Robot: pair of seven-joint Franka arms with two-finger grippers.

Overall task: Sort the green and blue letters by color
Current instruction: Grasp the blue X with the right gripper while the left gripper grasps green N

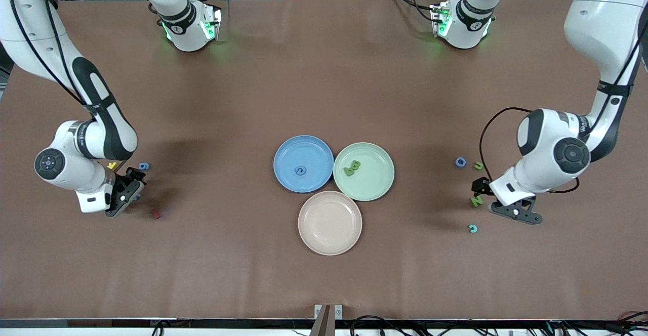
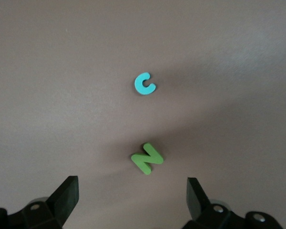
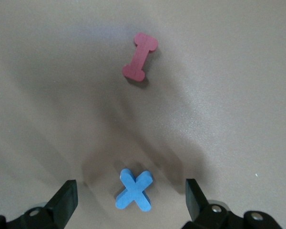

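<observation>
My right gripper should close, because its fingers are low on either side of the blue X (image 3: 134, 190) in the right wrist view. Closing now would hold the X.
A green N (image 2: 147, 158) lies on the table just ahead of my open left gripper (image 2: 132, 200), with nothing between the fingers. The N (image 1: 476, 201) and the left gripper (image 1: 485, 198) are at the left arm's end of the table. A blue O (image 1: 460, 162) and a green u (image 1: 478, 165) lie farther from the front camera. My right gripper (image 3: 128, 200) is open, low around a blue X (image 3: 134, 190). A blue 9 (image 1: 144, 166) lies by the right gripper (image 1: 132, 190). The blue plate (image 1: 286, 156) holds one blue letter (image 1: 300, 170). Green letters (image 1: 352, 168) lie in the green plate (image 1: 377, 179).
A pink plate (image 1: 330, 223) sits nearest the front camera, touching the other two. A teal c (image 1: 472, 228) (image 2: 144, 84) lies near the N. A dark-red piece (image 3: 140, 57) (image 1: 156, 215) and a yellow K (image 1: 112, 165) lie by the right gripper.
</observation>
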